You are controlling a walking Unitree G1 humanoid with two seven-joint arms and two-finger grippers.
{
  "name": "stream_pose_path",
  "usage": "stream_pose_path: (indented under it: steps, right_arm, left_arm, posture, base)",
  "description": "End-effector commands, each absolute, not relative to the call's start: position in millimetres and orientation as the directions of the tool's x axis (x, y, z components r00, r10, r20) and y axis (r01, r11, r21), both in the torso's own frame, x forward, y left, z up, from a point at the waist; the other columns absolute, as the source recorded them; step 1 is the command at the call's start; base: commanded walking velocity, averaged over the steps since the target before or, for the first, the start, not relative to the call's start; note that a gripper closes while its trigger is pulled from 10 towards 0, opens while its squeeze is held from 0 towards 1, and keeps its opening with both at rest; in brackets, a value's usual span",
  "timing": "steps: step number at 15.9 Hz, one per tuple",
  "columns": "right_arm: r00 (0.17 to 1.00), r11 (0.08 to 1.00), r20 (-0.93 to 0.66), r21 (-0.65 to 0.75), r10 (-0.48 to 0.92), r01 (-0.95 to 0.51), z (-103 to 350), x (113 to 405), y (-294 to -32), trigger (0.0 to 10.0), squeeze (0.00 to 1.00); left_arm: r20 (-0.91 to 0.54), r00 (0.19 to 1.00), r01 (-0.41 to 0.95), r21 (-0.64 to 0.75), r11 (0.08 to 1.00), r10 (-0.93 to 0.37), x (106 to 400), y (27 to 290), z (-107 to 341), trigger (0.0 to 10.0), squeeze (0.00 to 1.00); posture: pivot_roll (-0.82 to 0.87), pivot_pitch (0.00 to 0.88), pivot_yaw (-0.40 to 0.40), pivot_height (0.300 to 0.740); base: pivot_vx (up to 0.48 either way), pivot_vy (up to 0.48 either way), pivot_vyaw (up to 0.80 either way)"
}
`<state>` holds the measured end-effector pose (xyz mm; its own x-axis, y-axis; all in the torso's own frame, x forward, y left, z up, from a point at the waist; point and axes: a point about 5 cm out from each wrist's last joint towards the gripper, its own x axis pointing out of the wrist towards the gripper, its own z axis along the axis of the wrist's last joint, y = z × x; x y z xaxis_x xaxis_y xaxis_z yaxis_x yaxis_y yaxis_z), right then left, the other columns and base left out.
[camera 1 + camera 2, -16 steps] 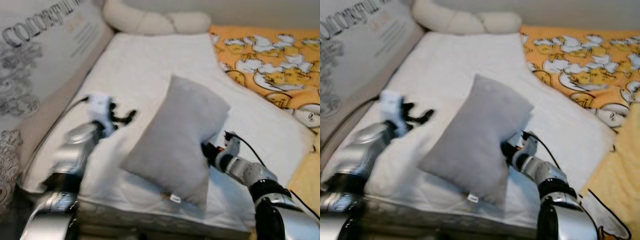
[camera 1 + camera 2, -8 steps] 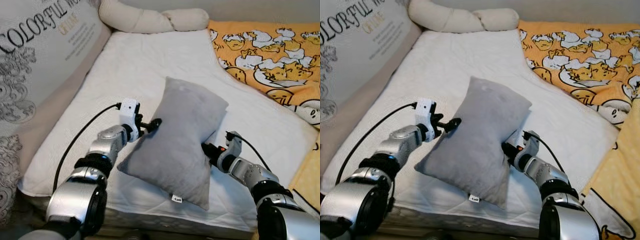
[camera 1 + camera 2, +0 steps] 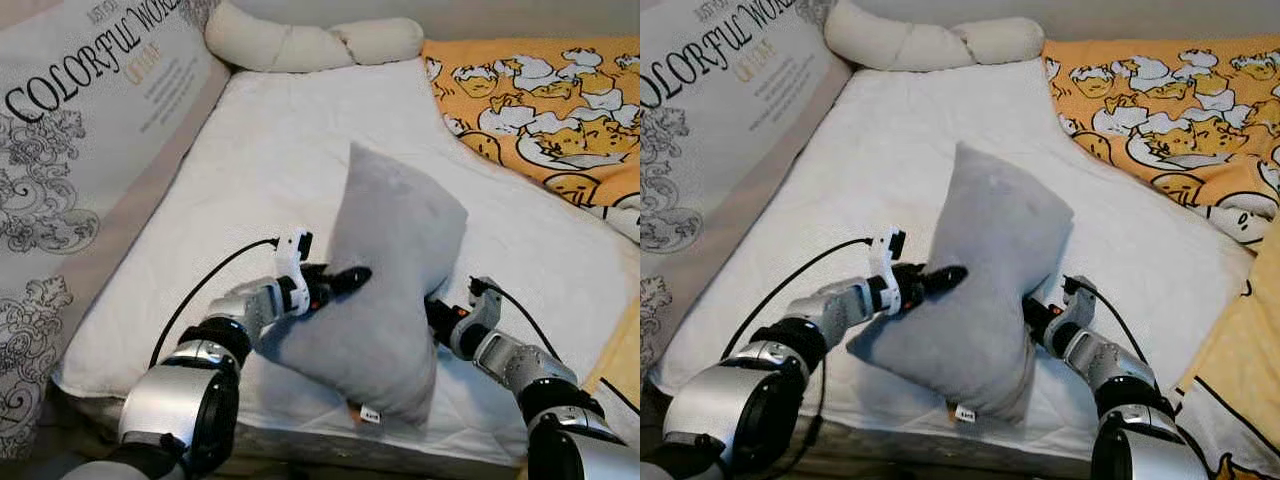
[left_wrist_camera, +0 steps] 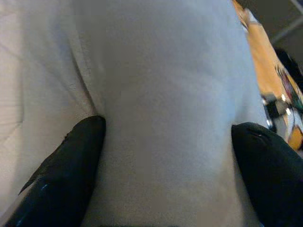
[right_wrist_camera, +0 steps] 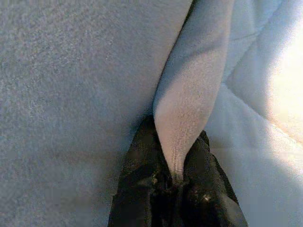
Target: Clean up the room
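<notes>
The pillow's plump body is wider than my fingers, so next my left gripper should grab the pillow by the bulging fold on its side.
A grey pillow [image 3: 390, 270] lies broad side up on the white mattress [image 3: 260, 150]. My left gripper [image 3: 345, 280] presses into the pillow's left side. In the left wrist view its black fingers [image 4: 71, 165] stand wide apart, open, with the pillow [image 4: 165, 118] bulging between them. My right gripper [image 3: 437, 315] is at the pillow's lower right edge. In the right wrist view it [image 5: 173, 177] is shut on a thin fold of the grey fabric [image 5: 189, 94]. The pillow's small tag [image 3: 370, 414] hangs at its bottom corner near the mattress front.
A large printed cushion [image 3: 70, 150] leans along the left side. A cream knotted bolster [image 3: 310, 40] lies at the head of the mattress. An orange blanket with a cartoon egg print [image 3: 550, 90] covers the right side. The mattress's front edge is just below my arms.
My left gripper has moved right from the bare mattress onto the pillow's left side. The pillow still lies much as before between both grippers. The right gripper has kept its hold.
</notes>
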<state>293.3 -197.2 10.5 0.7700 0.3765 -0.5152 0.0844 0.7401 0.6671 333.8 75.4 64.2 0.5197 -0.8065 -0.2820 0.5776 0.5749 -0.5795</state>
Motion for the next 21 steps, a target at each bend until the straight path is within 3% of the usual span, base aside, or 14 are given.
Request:
stream_pose_path:
  steps: [1, 2, 3, 4, 5, 7, 13, 16, 21]
  right_arm:
    - [0.766, 0.727, -0.499, 0.684, 0.406, 0.061, 12, 295, -187, 0.0, 0.0]
    - [0.768, 0.726, -0.488, 0.687, 0.414, 0.045, 15, 298, -185, 0.0, 0.0]
    - [0.772, 0.724, -0.472, 0.689, 0.425, 0.023, 19, 301, -182, 0.0, 0.0]
    - [0.78, 0.723, -0.45, 0.691, 0.434, -0.003, 24, 305, -179, 0.0, 0.0]
    - [0.786, 0.721, -0.438, 0.693, 0.437, -0.015, 27, 308, -177, 0.0, 0.0]
    - [0.797, 0.715, -0.406, 0.697, 0.447, -0.046, 33, 312, -174, 0.0, 0.0]
    - [0.81, 0.71, -0.31, 0.682, 0.497, -0.175, 57, 324, -153, 0.0, 0.0]
    - [0.833, 0.71, -0.259, 0.673, 0.488, -0.207, 68, 324, -142, 0.0, 0.0]
    - [0.895, 0.79, -0.2, 0.57, 0.398, -0.225, 82, 322, -145, 0.0, 0.0]
  left_arm:
    - [-0.316, 0.457, 0.587, -0.595, 0.549, -0.831, 324, 70, 53, 10.0, 1.0]
    - [-0.311, 0.471, 0.588, -0.587, 0.557, -0.825, 326, 70, 55, 8.9, 1.0]
    - [-0.292, 0.488, 0.584, -0.59, 0.557, -0.822, 330, 72, 60, 2.3, 0.67]
    - [-0.264, 0.482, 0.591, -0.606, 0.532, -0.836, 332, 74, 66, 0.0, 0.12]
    - [-0.258, 0.476, 0.596, -0.609, 0.524, -0.841, 333, 74, 67, 0.0, 0.0]
    - [-0.258, 0.454, 0.612, -0.605, 0.509, -0.853, 332, 76, 67, 0.0, 0.0]
    - [-0.219, 0.569, 0.573, -0.586, 0.573, -0.793, 337, 90, 69, 0.0, 0.0]
    - [-0.2, 0.58, 0.683, -0.409, 0.605, -0.79, 337, 89, 77, 0.0, 0.0]
    - [-0.095, 0.677, 0.667, -0.34, 0.663, -0.73, 344, 88, 102, 0.0, 0.0]
  posture:
    - [-0.11, 0.0, 0.151, 0.74]
    - [-0.11, 0.0, 0.15, 0.74]
    - [-0.1, 0.0, 0.151, 0.74]
    - [-0.1, 0.0, 0.151, 0.74]
    - [-0.09, 0.0, 0.152, 0.74]
    - [-0.08, 0.0, 0.146, 0.74]
    - [-0.01, 0.0, 0.077, 0.74]
    - [0.0, 0.0, 0.068, 0.74]
    - [-0.02, 0.0, 0.09, 0.74]
  base:
    - [0.0, 0.0, 0.0]
    - [0.0, 0.0, 0.0]
    - [0.0, 0.0, 0.0]
    - [0.0, 0.0, 0.0]
    - [0.0, 0.0, 0.0]
    - [0.0, 0.0, 0.0]
    - [0.0, 0.0, 0.0]
    - [0.0, 0.0, 0.0]
    - [0.0, 0.0, 0.0]
